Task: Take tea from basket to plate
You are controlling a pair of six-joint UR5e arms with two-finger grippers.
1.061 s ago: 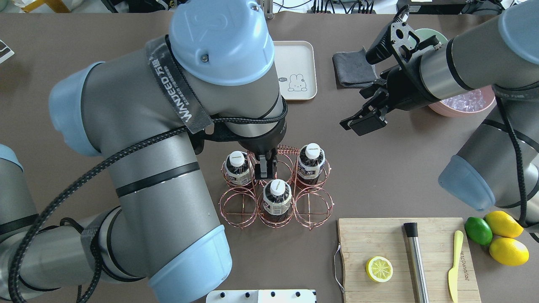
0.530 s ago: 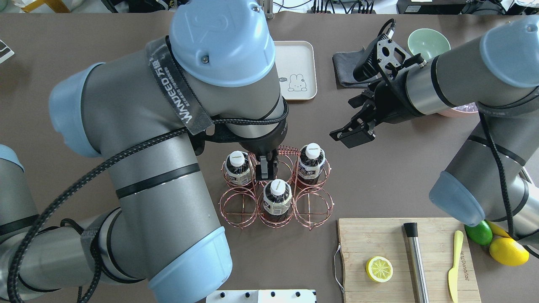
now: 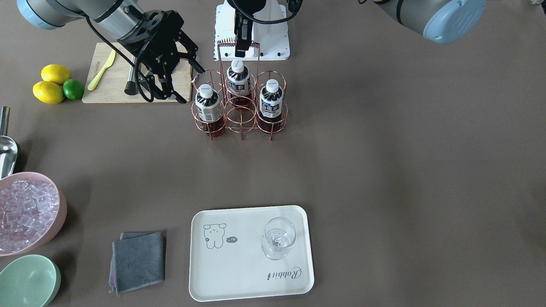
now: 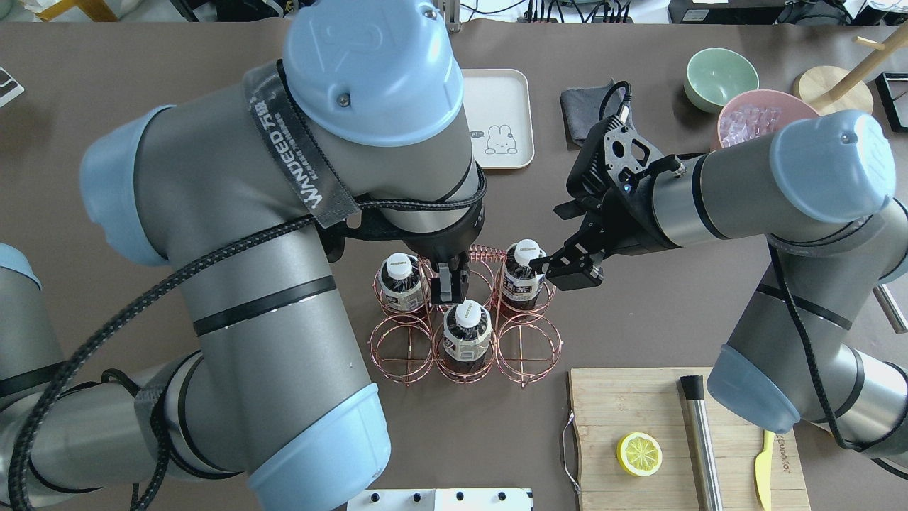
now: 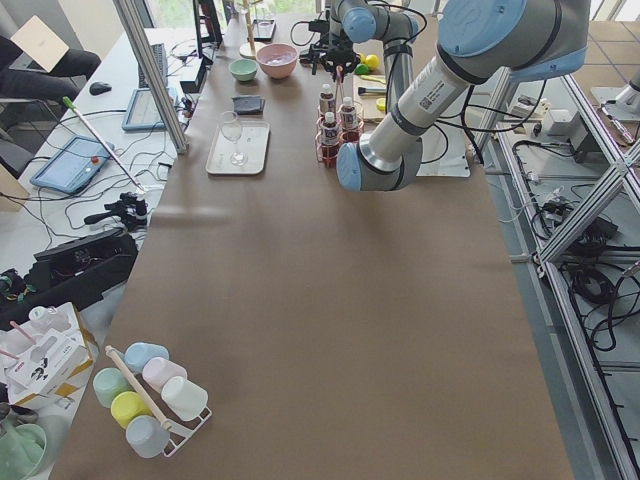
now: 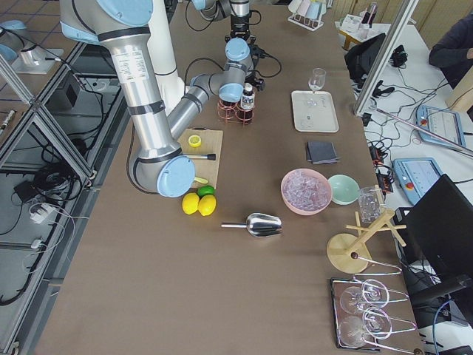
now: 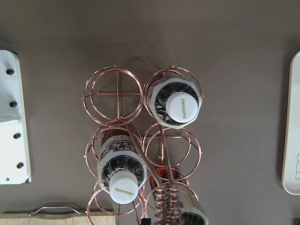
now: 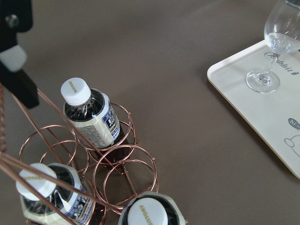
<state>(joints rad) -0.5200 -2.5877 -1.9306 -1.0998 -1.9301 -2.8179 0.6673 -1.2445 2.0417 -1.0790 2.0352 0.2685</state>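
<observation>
The tea bottle's cap is above the copper rings that close around the bottle's body. My right gripper will grab the bottle by its white cap.
The copper wire basket holds three look-alike tea bottles. The tea nearest my right gripper stands in the back right cell. My right gripper is open, just right of that bottle at cap height, not touching it. My left gripper is shut on the basket's coiled handle. The cream plate lies beyond the basket and carries a wine glass. The right wrist view shows the bottles and the plate.
A cutting board with a lemon half, a metal muddler and a yellow knife lies near right. A pink ice bowl, green bowl and grey cloth are beyond. Lemons and a lime sit by the board.
My right arm has swung in from the back right and come down beside the basket's back right bottle, still open. My left gripper and the basket have not moved.
</observation>
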